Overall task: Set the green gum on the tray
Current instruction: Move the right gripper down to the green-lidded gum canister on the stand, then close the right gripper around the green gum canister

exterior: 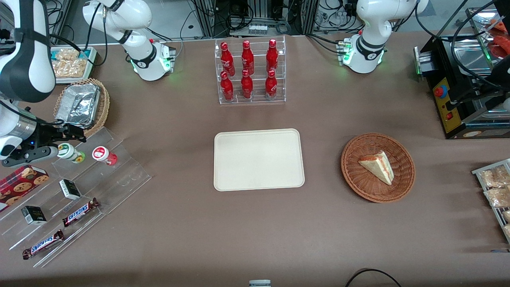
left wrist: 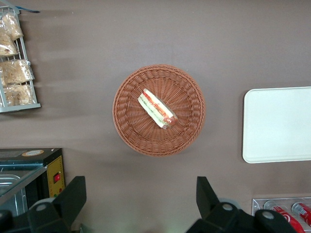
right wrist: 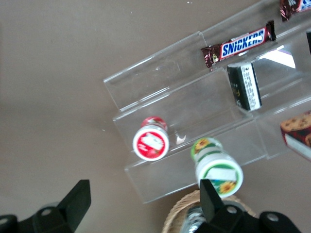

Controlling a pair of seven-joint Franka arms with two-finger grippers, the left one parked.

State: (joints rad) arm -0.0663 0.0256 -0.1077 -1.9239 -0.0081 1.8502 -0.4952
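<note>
My right gripper grabs the gum by its white-lidded end (exterior: 65, 150) next, to place the green gum on the tray (exterior: 258, 160).
The green gum (exterior: 70, 152) stands on the top step of a clear acrylic stand (exterior: 119, 175), toward the working arm's end of the table. It also shows in the right wrist view (right wrist: 218, 170). My right gripper (exterior: 59, 142) hovers over that step, open and empty (right wrist: 143, 196). One of its fingers (right wrist: 210, 194) is close beside the green gum, which lies outside the gap. A red-lidded gum canister (exterior: 102, 154) stands beside the green one (right wrist: 151, 141). The cream tray (exterior: 259, 159) lies flat and bare at the table's middle and shows in the left wrist view (left wrist: 277, 124).
The stand also holds Snickers bars (exterior: 79, 212), small black boxes (exterior: 69, 189) and a cookie box (exterior: 20, 183). A wicker basket with a foil tray (exterior: 81, 104) sits close to the gripper. A rack of red bottles (exterior: 249, 71) and a sandwich basket (exterior: 377, 167) flank the tray.
</note>
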